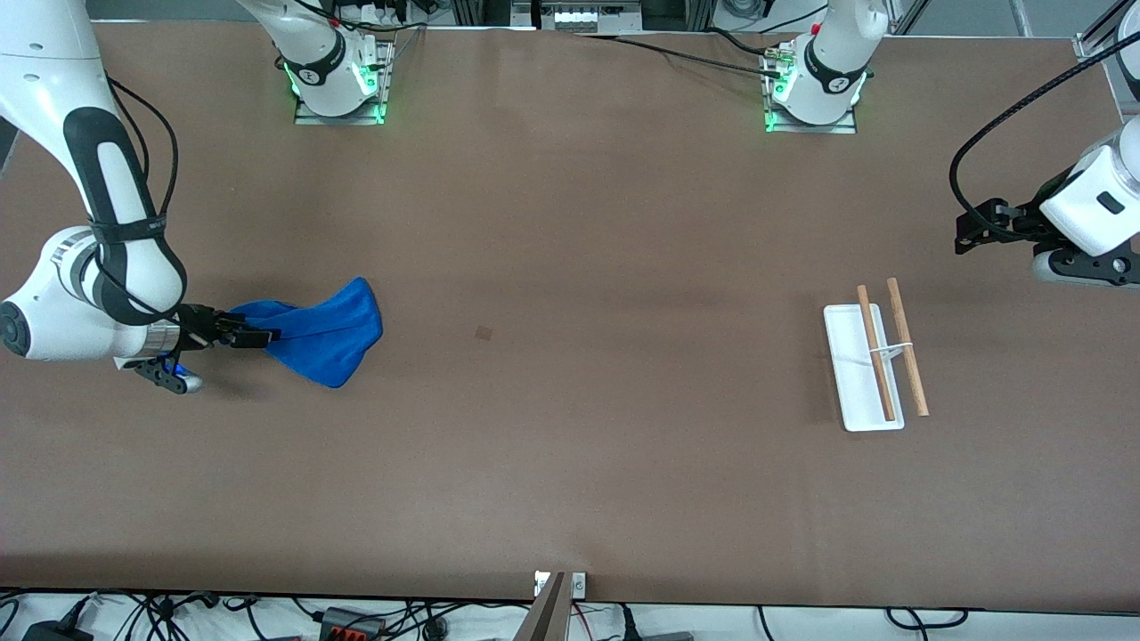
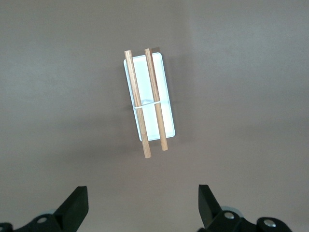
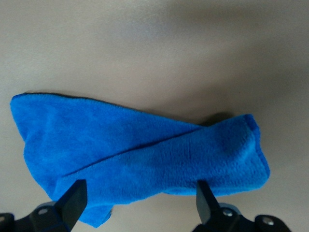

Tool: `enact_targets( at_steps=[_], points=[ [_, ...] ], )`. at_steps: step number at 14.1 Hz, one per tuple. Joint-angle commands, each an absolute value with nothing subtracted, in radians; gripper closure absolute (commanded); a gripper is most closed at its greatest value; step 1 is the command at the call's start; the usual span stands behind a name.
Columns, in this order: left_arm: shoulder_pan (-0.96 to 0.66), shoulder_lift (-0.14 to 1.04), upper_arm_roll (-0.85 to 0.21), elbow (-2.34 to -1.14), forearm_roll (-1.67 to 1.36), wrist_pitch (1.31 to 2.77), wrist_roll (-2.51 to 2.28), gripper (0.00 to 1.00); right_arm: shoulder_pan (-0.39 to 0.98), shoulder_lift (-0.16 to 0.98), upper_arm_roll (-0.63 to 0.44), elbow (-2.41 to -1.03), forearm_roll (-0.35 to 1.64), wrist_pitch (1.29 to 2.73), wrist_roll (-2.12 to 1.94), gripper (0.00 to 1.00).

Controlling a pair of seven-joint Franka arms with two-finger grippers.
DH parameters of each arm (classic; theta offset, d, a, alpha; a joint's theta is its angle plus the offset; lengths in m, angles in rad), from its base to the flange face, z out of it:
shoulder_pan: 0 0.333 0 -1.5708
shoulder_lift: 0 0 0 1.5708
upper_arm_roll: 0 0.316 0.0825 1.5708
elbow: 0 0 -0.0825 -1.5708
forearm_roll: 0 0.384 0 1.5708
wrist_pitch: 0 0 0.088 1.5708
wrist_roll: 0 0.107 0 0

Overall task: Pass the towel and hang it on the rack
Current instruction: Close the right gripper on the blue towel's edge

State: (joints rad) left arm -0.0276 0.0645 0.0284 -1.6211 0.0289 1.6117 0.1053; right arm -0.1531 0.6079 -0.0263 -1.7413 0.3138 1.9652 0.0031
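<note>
The blue towel needs to be passed along for hanging on the rack (image 1: 877,361), so my right gripper should next grab the towel by its folded edge (image 1: 267,333).
A blue towel (image 1: 325,334) lies crumpled on the table at the right arm's end. It fills only part of the right wrist view (image 3: 145,154). My right gripper (image 1: 254,329) is low at the towel's edge, open, with one fingertip on each side of the cloth's edge (image 3: 140,191). The rack (image 1: 877,361), a white flat base with two wooden rods and a white crosspiece, stands at the left arm's end. It also shows in the left wrist view (image 2: 149,104). My left gripper (image 1: 966,230) hovers open and empty over the table beside the rack (image 2: 143,195).
The brown table (image 1: 570,223) has a small dark mark (image 1: 484,333) near its middle. Cables lie along the edge by the arms' bases. A clamp (image 1: 557,588) sits at the table's edge nearest the front camera.
</note>
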Motion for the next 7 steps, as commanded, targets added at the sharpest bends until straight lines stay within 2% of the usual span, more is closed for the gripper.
enact_targets(
  at_steps=[1,4,7],
  points=[
    [-0.020,0.080,0.025,-1.588,0.029,1.589,0.109,0.00,-0.193,0.609,-0.017,-1.691,0.330,1.945,0.002,0.00],
    [-0.020,0.080,0.025,-1.586,0.028,1.588,0.109,0.00,-0.233,0.607,-0.026,-1.640,0.325,1.855,0.017,0.00],
    [-0.020,0.080,0.025,-1.588,0.028,1.588,0.109,0.00,-0.264,0.653,-0.026,-1.638,0.337,1.851,0.025,0.00]
  ],
)
